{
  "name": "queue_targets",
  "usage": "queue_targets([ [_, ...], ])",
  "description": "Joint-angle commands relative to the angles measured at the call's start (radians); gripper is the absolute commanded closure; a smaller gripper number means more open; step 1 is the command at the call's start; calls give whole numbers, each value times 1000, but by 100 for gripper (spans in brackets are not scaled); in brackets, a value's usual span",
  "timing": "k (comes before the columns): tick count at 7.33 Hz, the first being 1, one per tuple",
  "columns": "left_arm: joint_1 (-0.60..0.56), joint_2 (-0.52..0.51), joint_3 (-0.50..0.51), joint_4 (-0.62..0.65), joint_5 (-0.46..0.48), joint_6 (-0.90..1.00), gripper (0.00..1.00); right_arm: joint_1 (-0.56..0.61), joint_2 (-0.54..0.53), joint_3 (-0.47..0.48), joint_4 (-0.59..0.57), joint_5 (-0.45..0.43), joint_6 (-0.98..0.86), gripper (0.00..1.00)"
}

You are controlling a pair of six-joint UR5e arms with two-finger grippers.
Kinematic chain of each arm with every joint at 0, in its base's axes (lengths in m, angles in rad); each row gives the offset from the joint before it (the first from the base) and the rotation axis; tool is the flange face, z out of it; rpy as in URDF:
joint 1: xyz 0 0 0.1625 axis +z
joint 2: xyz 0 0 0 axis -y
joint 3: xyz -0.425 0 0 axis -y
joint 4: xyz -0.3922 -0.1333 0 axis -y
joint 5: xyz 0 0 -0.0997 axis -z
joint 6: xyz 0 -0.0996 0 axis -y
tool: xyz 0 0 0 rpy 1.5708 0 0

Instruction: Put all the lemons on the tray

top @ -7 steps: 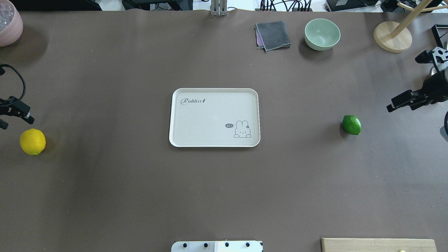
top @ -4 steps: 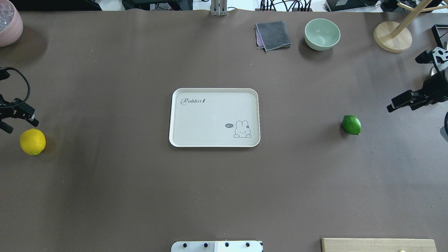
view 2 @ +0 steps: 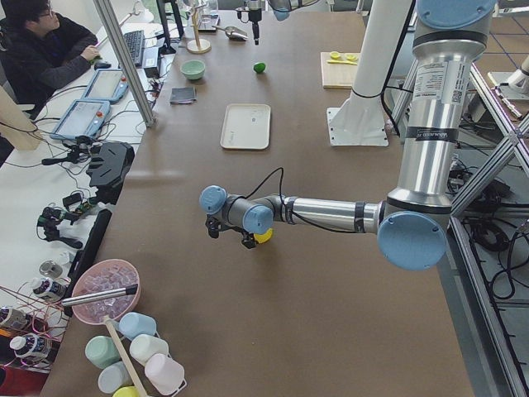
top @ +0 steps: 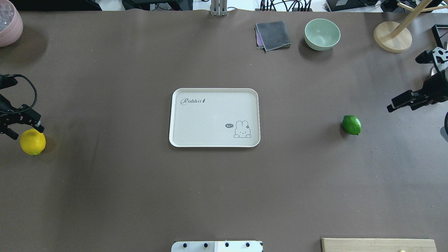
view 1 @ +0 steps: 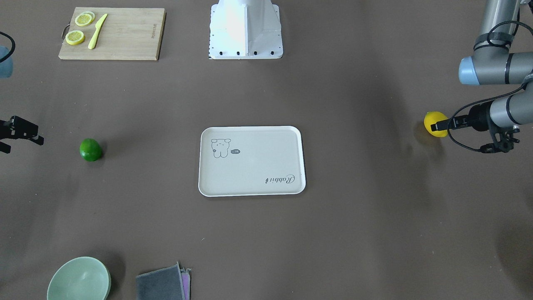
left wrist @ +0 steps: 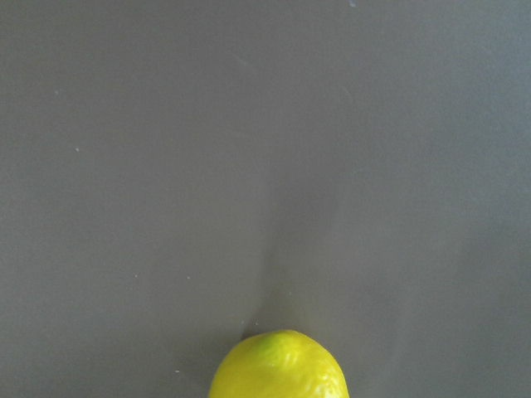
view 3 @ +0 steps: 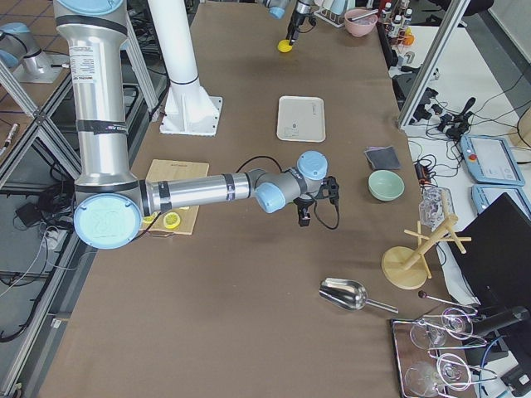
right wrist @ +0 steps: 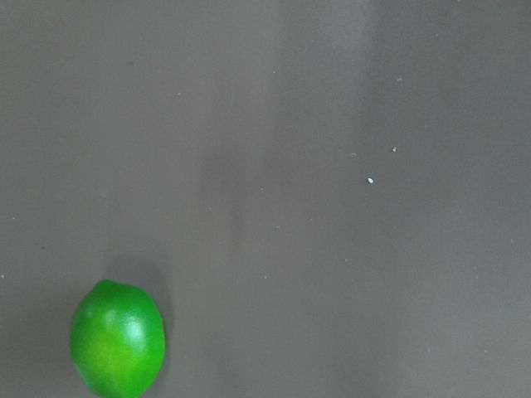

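My left gripper will next take hold of the yellow lemon by its rounded sides to put it on the tray (view 1: 252,161).
The yellow lemon (top: 32,141) lies on the table at the far left; it also shows at the bottom edge of the left wrist view (left wrist: 280,365). My left gripper (top: 23,129) is open and empty. It hovers just beyond the yellow lemon, and one finger overlaps the lemon's far edge in the overhead view. The green lemon (top: 351,125) lies on the right, and shows low left in the right wrist view (right wrist: 117,338). My right gripper (view 1: 18,138) is open and empty, away from the green lemon. The off-white tray (top: 182,119) sits mid-table with nothing on it.
A green bowl (top: 322,34), a grey cloth (top: 273,35) and a wooden stand (top: 392,36) are at the far edge. A pink bowl (top: 8,24) is far left. A cutting board (view 1: 125,33) with lemon slices and a yellow knife lies near the robot base.
My left gripper has moved toward the yellow lemon and now reaches its far edge. The right arm, both lemons and the tray have not moved.
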Motion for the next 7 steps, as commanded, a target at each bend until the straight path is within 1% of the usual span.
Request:
queue_targets([
  [1,25,2,6,0,0,-16,2,0,-1,0,0,-2,0,0],
  [2,42,2,9,0,0,-16,2,0,-1,-2,0,-2,-2,0],
  [3,51,2,11,0,1,-17,15,0,-1,-2,0,-2,0,0],
  [4,54,2,10,0,1,-18,57,0,-1,-2,0,-2,-2,0],
  [5,54,0,2,-2,1,-18,97,0,-1,-3,0,-2,-2,0],
  [6,54,-1,-4,1,1,-18,100,0,-1,-2,0,-2,-2,0],
  [7,54,-3,-30,4,1,-18,100,0,-1,0,0,-2,-2,0],
])
